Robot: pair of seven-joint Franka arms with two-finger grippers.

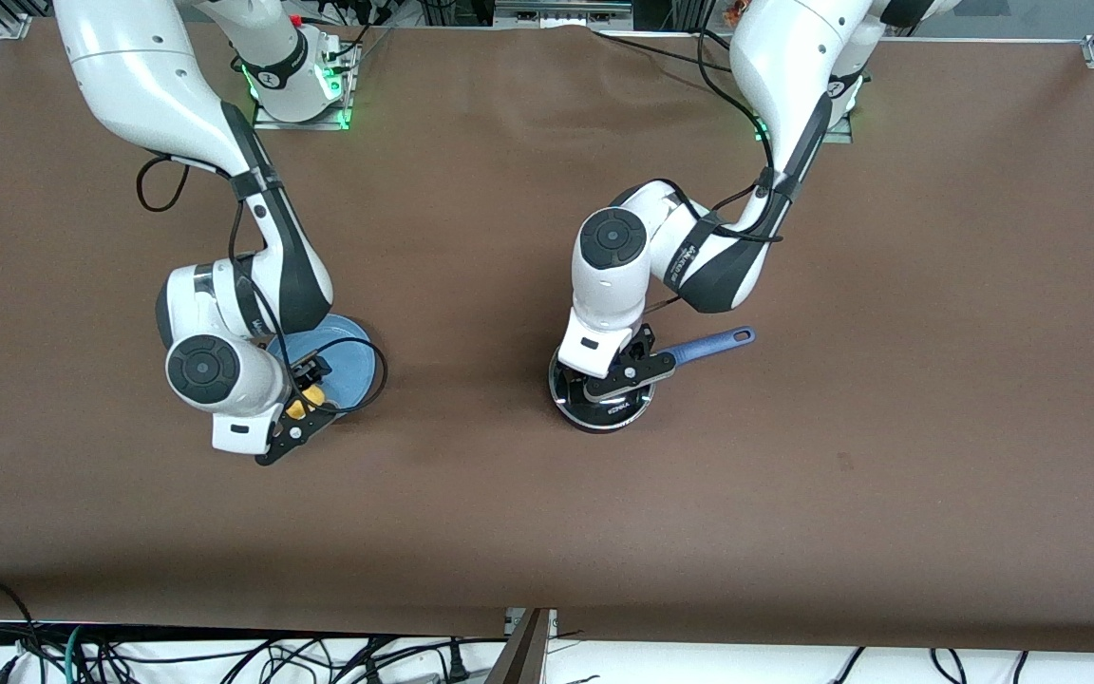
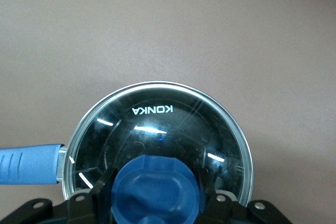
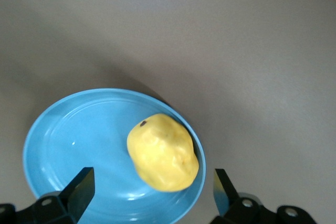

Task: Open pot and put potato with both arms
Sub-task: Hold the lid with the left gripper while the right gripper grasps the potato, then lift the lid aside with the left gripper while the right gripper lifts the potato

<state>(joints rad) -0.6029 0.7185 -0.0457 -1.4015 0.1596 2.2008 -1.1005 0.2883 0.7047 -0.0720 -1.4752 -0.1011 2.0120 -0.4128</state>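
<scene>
I need to lower my right gripper about 5 cm toward the yellow potato first and then close. My fingers stop short of the potato's sides above the blue plate (image 1: 340,342) (image 3: 79,145), so they would miss if I closed now.
The black pot (image 1: 604,418) stands mid-table with its blue handle (image 1: 713,344) toward the left arm's end. Its glass lid (image 2: 157,124) is on, seated on the rim. My left gripper (image 1: 609,385) is down over the lid, and in the left wrist view the gripper (image 2: 156,182) has its fingers against both sides of the blue knob (image 2: 157,192). The yellow potato (image 3: 163,153) lies at the edge of a blue plate (image 3: 79,145). My right gripper (image 3: 152,187) is open just above it, a finger on each side. In the front view the right gripper (image 1: 310,399) partly hides the potato (image 1: 300,408).
The blue plate (image 1: 352,366) sits toward the right arm's end of the brown table, level with the pot. Bare table lies between plate and pot and nearer the front camera. Cables hang below the table's front edge.
</scene>
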